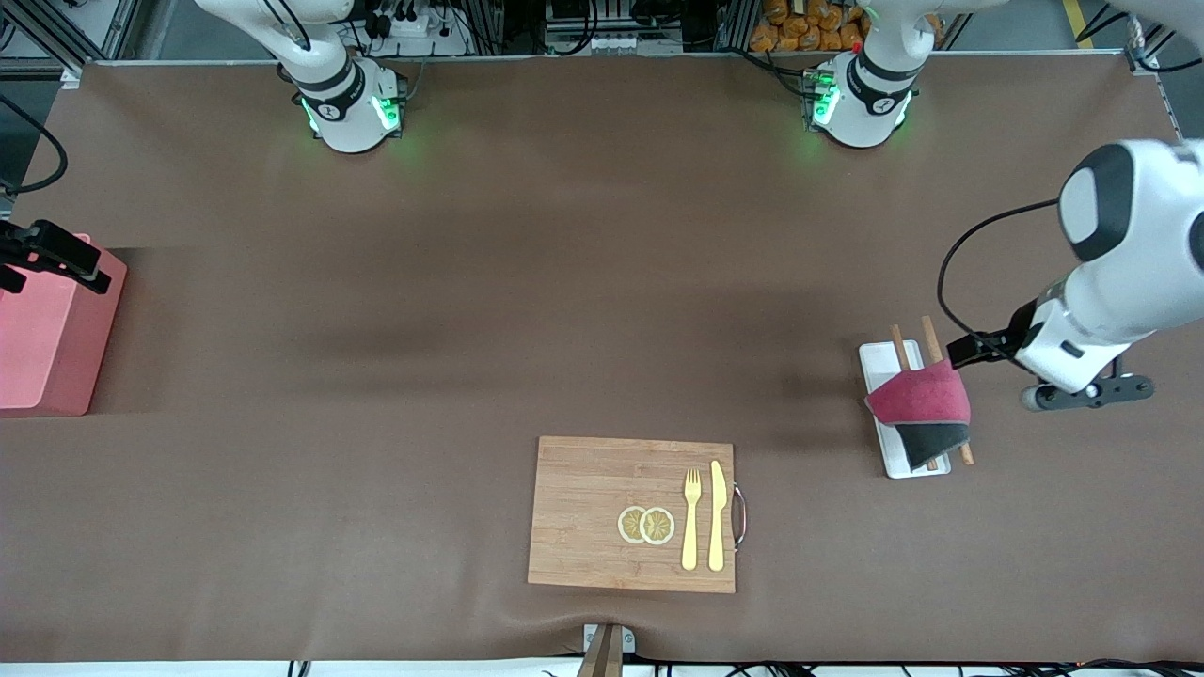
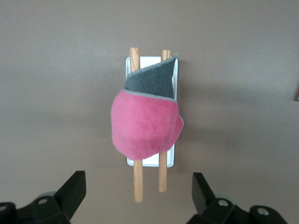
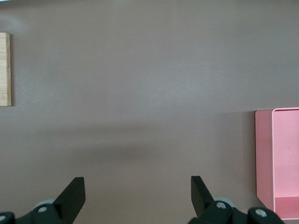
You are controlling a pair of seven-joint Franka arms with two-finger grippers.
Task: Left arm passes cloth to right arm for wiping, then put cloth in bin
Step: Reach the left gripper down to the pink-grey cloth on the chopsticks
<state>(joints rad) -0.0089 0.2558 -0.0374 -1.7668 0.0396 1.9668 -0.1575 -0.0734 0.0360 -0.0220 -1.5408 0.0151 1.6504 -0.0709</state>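
I will pick up the cloth by its pink end (image 1: 922, 387) with my left gripper next. This leaves its grey flap (image 1: 927, 440) free for the handover.
The crimson-pink cloth (image 1: 920, 400) lies draped over two wooden sticks on the white tray (image 1: 879, 362), with its dark grey reverse folded out at the end nearer the front camera. In the left wrist view the cloth (image 2: 145, 126) lies ahead of my left gripper (image 2: 139, 193), which is open and empty. In the front view the left gripper (image 1: 1086, 393) hangs beside the tray, toward the left arm's end of the table. My right gripper (image 3: 138, 193) is open and empty over bare table beside the salmon-pink bin (image 3: 280, 158). The bin (image 1: 47, 348) stands at the right arm's end.
A wooden cutting board (image 1: 632, 512) lies near the table's front edge, with two lemon slices (image 1: 646, 525), a yellow fork (image 1: 691, 517) and a yellow knife (image 1: 717, 515) on it. The two wooden sticks (image 1: 931, 334) stick out past the tray at both ends.
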